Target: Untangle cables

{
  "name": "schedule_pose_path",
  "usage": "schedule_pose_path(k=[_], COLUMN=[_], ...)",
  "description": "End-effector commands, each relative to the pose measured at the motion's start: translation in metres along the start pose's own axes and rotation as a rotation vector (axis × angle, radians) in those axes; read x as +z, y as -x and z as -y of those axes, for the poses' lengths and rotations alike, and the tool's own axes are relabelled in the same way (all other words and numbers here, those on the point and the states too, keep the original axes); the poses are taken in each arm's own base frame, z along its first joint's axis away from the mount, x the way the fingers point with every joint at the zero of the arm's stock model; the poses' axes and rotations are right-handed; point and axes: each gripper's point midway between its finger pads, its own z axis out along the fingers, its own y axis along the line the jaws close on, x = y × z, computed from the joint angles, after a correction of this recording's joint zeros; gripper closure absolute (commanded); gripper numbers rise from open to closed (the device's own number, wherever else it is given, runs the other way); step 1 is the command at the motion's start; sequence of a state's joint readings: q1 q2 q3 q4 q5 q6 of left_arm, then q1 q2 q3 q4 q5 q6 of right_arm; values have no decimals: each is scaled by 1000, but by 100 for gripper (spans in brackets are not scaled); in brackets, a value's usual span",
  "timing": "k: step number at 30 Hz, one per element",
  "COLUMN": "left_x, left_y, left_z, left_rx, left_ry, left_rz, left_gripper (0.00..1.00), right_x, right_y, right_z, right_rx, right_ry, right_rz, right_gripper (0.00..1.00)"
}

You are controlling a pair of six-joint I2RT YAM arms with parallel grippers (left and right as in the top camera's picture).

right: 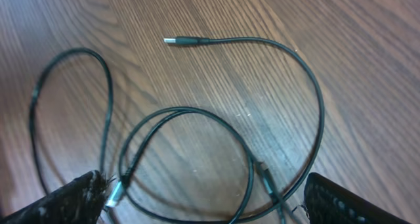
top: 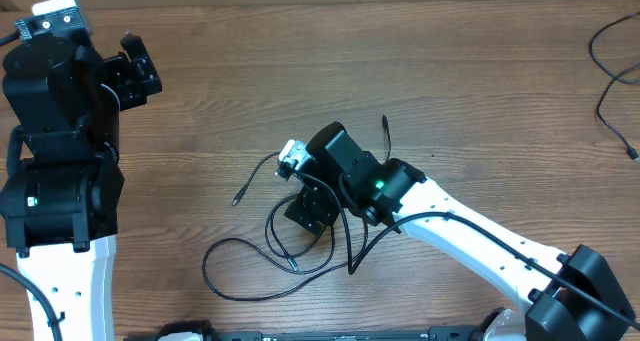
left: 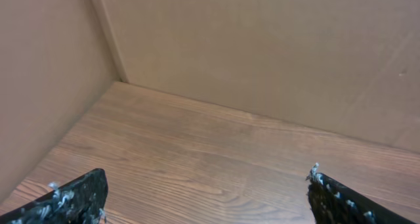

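Note:
My right gripper needs to grab one cable by its loop in the overlap (right: 238,215) to untangle the cables, which leaves the cable of the silver-tipped plug free.
The cables (top: 262,249) lie in tangled black loops on the wooden table near its middle front. One plug end (top: 237,197) points left, and another end (top: 385,126) sticks out behind the right arm. My right gripper (top: 312,211) hovers just over the tangle. In the right wrist view it (right: 207,201) stands open, its fingers (right: 72,201) straddling overlapping loops of the cables (right: 197,115) that rest on the wood. A silver-tipped plug (right: 172,40) lies farther ahead. My left gripper (top: 138,69) is at the far left, away from the cables, open (left: 207,198) over bare wood.
Another thin black cord (top: 610,76) runs along the table's far right edge. Cardboard walls (left: 262,46) close off the back and left side of the table near the left arm. The left arm fills the left edge.

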State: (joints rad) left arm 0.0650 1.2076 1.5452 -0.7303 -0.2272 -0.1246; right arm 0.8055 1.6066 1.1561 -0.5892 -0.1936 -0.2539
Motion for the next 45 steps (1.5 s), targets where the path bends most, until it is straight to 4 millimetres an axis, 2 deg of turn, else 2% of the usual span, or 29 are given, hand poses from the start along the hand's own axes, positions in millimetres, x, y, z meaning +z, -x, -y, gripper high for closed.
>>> schedule_pose_path(k=[1,6,8,11,15,23,24,25,26,32,33,35,37,38,41,43,45], left_x=[-3,-3,-3,-3,-3,-3,-3,-3,-3,-3,-3,-3,-3,-3,-2,-2,-2], left_y=[-3,-4,-4,-6,-9,-9,-9,-9,-9,-9,-9,-9,-9,-9,-10,-10,-10], left_z=[12,15,17,17,17,16,16,16,16,16,16,16,17,17,17,17,17], left_rx=[-7,-7,-7,-5,-3,-3,-3,-3,-3,-3,-3,-3,-3,-3,-3,-3,-3], left_ry=[-66,-86,-95,-95,-93,-92,-92,-92,-92,-92,-92,-92,-92,-92,-92,-92,-92], left_rz=[-11,-17,-18,-24,-35,-36,-36,-36,-36,-36,-36,-36,-37,-38,-40,-40,-40], left_gripper=[3,4,4,3,4,3,3,3,3,2,2,2,2,1,0,0,0], right_x=[8,36,44,52,59,76,77,78,79,80,79,75,64,54,11,-29,-68], right_y=[-16,-59,-70,-78,-83,-104,-106,-107,-109,-107,-104,-86,-59,-39,24,67,98], right_z=[15,14,14,14,13,13,12,12,12,13,14,16,19,21,30,37,42], right_rx=[-11,78,85,91,95,104,103,103,104,138,155,209,237,242,251,258,255], right_ry=[-33,-15,-9,-3,4,12,13,14,13,6,3,-4,-11,-16,-55,-102,-140], right_rz=[-21,-131,-162,-189,-208,-245,-243,-240,-237,-225,-219,-183,-133,-95,39,136,207], right_gripper=[12,23,23,23,32,39,46,69,96,96,96,96,96,96,96,96,96])
